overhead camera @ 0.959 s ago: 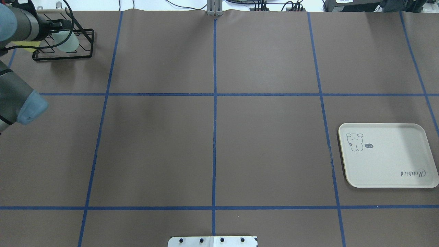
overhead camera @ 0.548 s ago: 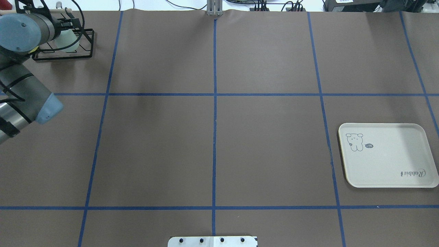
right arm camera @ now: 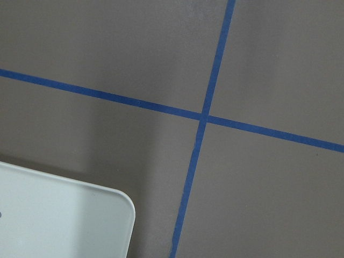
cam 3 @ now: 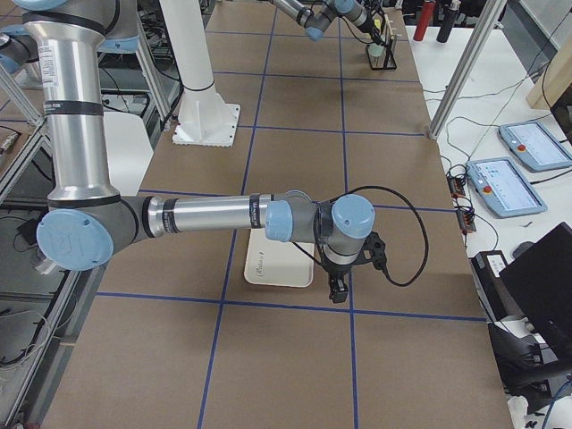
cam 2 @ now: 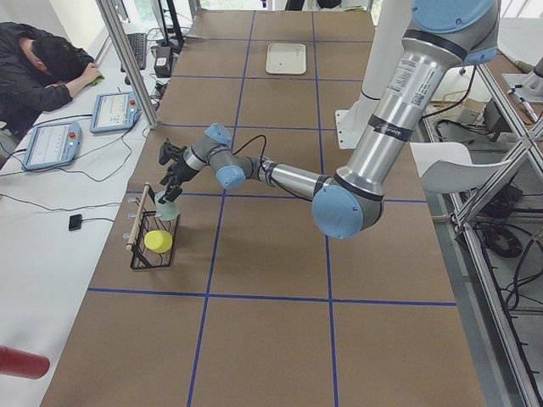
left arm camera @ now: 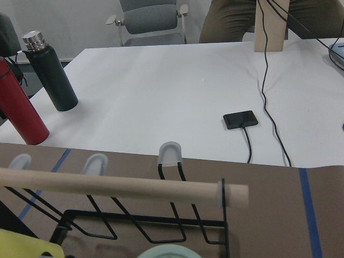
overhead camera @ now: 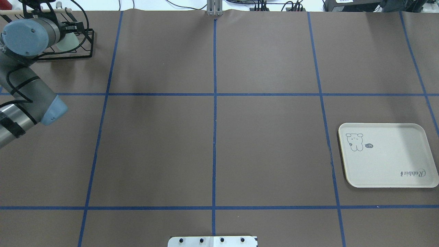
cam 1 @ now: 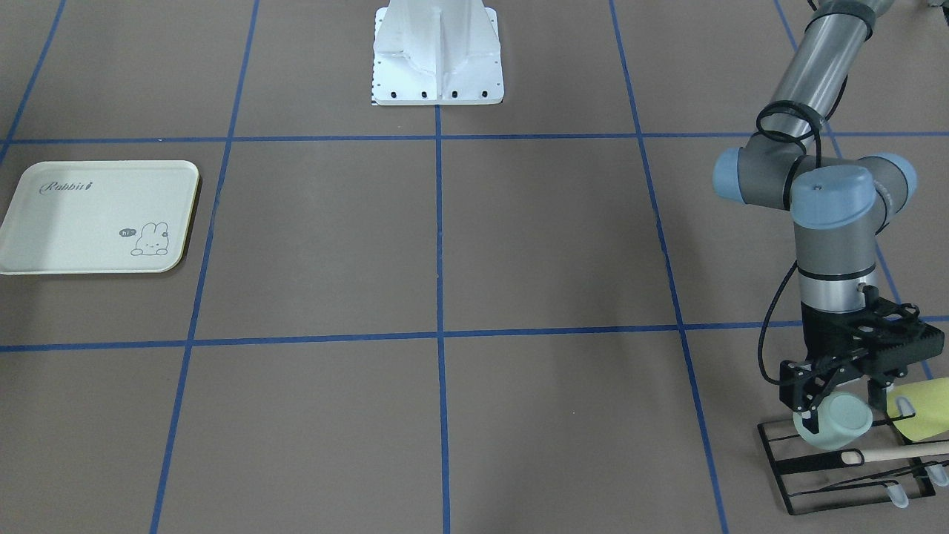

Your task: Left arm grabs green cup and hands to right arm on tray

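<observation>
I will next hand the cup over to my right arm, so my left gripper will grab the pale mint green cup (cam 1: 841, 414) by its round side (cam 1: 835, 440).
The pale mint-green cup (cam 1: 834, 424) rests tilted on a black wire rack (cam 1: 808, 463) at the table's far left corner; it also shows in the overhead view (overhead camera: 71, 42). My left gripper (cam 1: 845, 404) points down over it, jaws spread, one finger on each side of the cup. The left wrist view shows only the cup's rim (left arm camera: 169, 251) at the bottom edge. The cream tray (overhead camera: 387, 156) lies empty at the right. My right gripper (cam 3: 338, 288) hovers high above the table near the tray's (cam 3: 277, 266) corner; I cannot tell whether it is open or shut.
A brighter yellow-green cup (cam 1: 923, 417) sits on the same rack beside the mint one. A wooden dowel (left arm camera: 107, 185) tops the rack. The white robot base (cam 1: 437, 52) stands mid-table. Two bottles (left arm camera: 51, 70) and an operator (cam 2: 38, 72) are beyond the table's edge.
My left arm's wrist and elbow have swung right and toward the table's near edge, settling the gripper over the rack. The mint cup has stayed on the rack. The tray has not moved.
</observation>
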`<state>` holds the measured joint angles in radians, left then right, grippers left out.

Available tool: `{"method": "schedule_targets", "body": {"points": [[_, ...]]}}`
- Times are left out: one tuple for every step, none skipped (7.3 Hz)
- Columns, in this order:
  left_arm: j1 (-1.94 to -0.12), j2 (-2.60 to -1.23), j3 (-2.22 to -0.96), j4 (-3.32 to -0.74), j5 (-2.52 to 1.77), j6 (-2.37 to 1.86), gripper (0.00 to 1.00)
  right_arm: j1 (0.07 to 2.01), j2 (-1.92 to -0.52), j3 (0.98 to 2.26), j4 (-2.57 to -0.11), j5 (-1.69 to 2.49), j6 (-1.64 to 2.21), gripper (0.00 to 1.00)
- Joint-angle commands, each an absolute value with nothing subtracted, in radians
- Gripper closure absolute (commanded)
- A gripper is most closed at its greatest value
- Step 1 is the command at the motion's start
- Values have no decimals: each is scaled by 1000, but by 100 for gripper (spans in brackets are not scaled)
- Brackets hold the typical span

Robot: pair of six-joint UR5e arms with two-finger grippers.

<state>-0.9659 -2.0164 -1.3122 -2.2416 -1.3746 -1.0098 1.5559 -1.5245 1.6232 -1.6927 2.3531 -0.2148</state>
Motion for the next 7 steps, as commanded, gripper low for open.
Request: {"method": "schedule_targets", "body": {"points": [[-965,-2011,-1312,-2241,-1371,-980,0,1557,-1526,1621,-1692,2353,-215,1],[-965,-2011,-1310,-2241,-1371,-971,0,1557,-1526,1623,-1693,2353,-215,1],[-965,-2011,-1304,-2241,-1371,-973,0,1557,-1526,1623,-1692,2353,-215,1],[-965,-2013,-1287,-2244,-1367,-973,0,1557,-1526,1621,-1692,2353,-215,1],[-963,-2017,-1276,-2244,-1364,-973,0,1555,-1526,1623,-1692,2353,-215,1],[-963,-2017,-1275,-2246,-1364,-974,0,1557,-1526,1621,-1693,2353,-215,1],[-963,-2019,-1275,-2244,-1364,-974,0,1557,-1528,1623,-1694,2353,-215,1]]}}
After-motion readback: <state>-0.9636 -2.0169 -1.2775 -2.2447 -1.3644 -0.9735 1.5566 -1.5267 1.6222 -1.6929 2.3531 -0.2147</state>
